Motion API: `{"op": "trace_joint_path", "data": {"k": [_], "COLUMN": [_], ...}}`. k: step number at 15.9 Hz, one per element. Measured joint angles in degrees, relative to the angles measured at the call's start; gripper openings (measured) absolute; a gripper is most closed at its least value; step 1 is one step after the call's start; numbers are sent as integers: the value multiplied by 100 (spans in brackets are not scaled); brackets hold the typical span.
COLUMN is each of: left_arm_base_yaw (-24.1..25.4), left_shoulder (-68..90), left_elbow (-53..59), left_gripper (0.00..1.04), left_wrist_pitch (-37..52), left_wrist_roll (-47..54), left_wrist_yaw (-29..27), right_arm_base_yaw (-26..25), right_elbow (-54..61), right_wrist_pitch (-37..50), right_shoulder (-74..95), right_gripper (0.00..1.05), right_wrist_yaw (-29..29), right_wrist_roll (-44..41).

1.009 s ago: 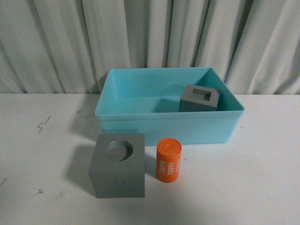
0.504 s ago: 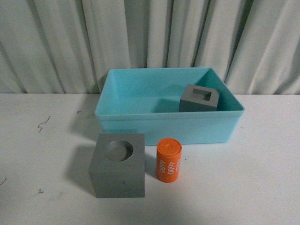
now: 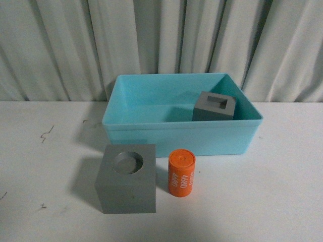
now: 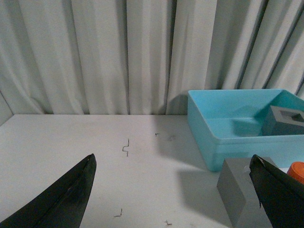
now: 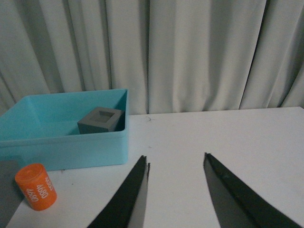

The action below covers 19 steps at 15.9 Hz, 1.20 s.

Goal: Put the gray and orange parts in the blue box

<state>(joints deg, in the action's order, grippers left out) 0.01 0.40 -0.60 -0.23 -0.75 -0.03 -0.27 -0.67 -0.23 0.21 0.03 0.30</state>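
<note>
The left gripper grabs the gray cube by its side beside its round hole next. Then the cube goes into the blue box.
The blue box (image 3: 121,126) stands at the back middle of the white table. Inside it, at its right end, sits a gray cube with a square recess (image 3: 214,106). In front of the box stand a gray cube with a round recess (image 3: 126,184) and, to its right, an upright orange cylinder with white digits (image 3: 181,172). Neither arm shows in the front view. My left gripper (image 4: 173,159) is open over bare table, with the round-recess cube (image 4: 237,187) by one finger. My right gripper (image 5: 175,156) is open and empty, with the cylinder (image 5: 35,186) and box (image 5: 71,147) off to one side.
A pleated white curtain (image 3: 161,40) closes off the back of the table. Small dark marks (image 3: 47,132) dot the tabletop left of the box. Bare white table lies right of the box and along the near edge.
The orange cylinder has not turned where it stands, its digits still facing the same way. The cubes and box have not moved.
</note>
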Motion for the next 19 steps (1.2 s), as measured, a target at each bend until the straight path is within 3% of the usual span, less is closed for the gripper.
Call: {"op": "trace_joint_path", "data": {"k": [3, 4, 5, 6, 9, 13, 19], "left_arm_base_yaw": [0, -164, -487, -728, -1534, -2048, -1792], "left_shoulder": [0, 446, 1847, 2973, 5678, 8179, 9932], "left_elbow": [0, -404, -1078, -1558, -2616, -3217, -3869], "left_gripper": [98, 98, 98, 98, 98, 98, 98], "left_wrist_pitch": [0, -1119, -1814, -1392, 341, 1493, 2055], "left_wrist_roll": [0, -356, -883, -1300, -1314, -1185, -815], "left_wrist_yaw": [0, -304, -498, -446, -146, -39, 188], "right_arm_base_yaw": [0, 0, 0, 0, -2, -4, -2], "right_elbow": [-2, 0, 0, 0, 0, 0, 0], "right_wrist_pitch": [0, -7, -2, 4, 4, 2, 0], "right_shoulder": [0, 0, 0, 0, 0, 0, 0], "right_gripper": [69, 82, 93, 100, 98, 98, 98], "right_wrist_yaw": [0, 0, 0, -4, 0, 0, 0], "right_wrist_roll": [0, 0, 0, 2, 2, 2, 2]}}
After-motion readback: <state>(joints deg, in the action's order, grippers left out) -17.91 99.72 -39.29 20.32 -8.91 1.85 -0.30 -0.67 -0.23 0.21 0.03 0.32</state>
